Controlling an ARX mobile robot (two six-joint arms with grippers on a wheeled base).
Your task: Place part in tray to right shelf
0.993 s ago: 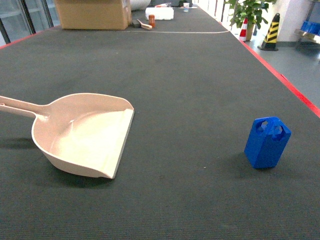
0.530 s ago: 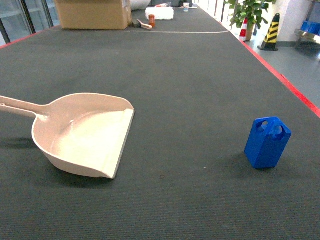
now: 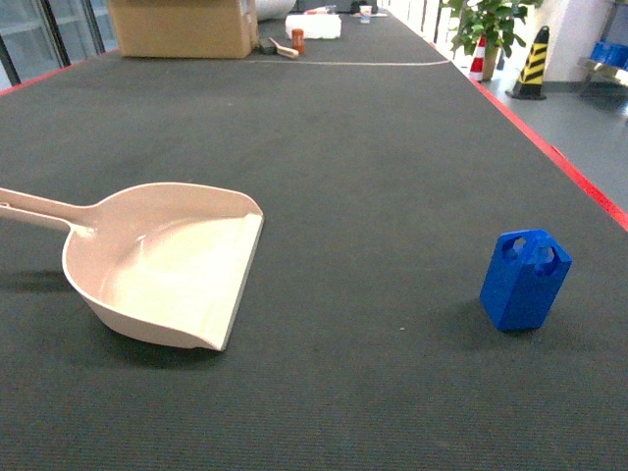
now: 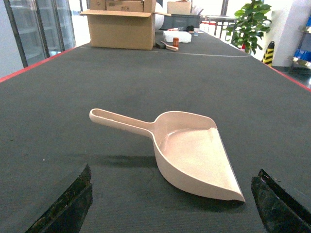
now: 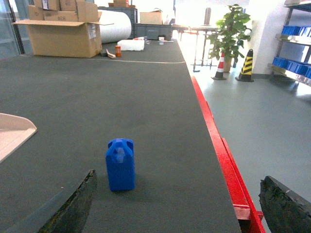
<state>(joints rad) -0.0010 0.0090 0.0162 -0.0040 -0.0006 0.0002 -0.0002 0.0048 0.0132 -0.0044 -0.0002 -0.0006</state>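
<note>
I need to carry the part over to the right shelf, so next I should use my left gripper to grab the beige tray by its long handle.
The part, a small blue block with a loop handle, stands upright on the dark mat at the right. In the right wrist view the part is ahead of and just inside the left finger of my right gripper, which is open and empty. The beige tray lies on the left with its handle pointing left. My left gripper hangs open just short of the tray, holding nothing. The right shelf, a steel rack with blue crates, stands far off beyond the table's right side. Neither gripper shows in the head view.
A red strip marks the table's right edge, with floor beyond. A cardboard box and small items sit at the far end. A potted plant and a striped cone stand on the floor.
</note>
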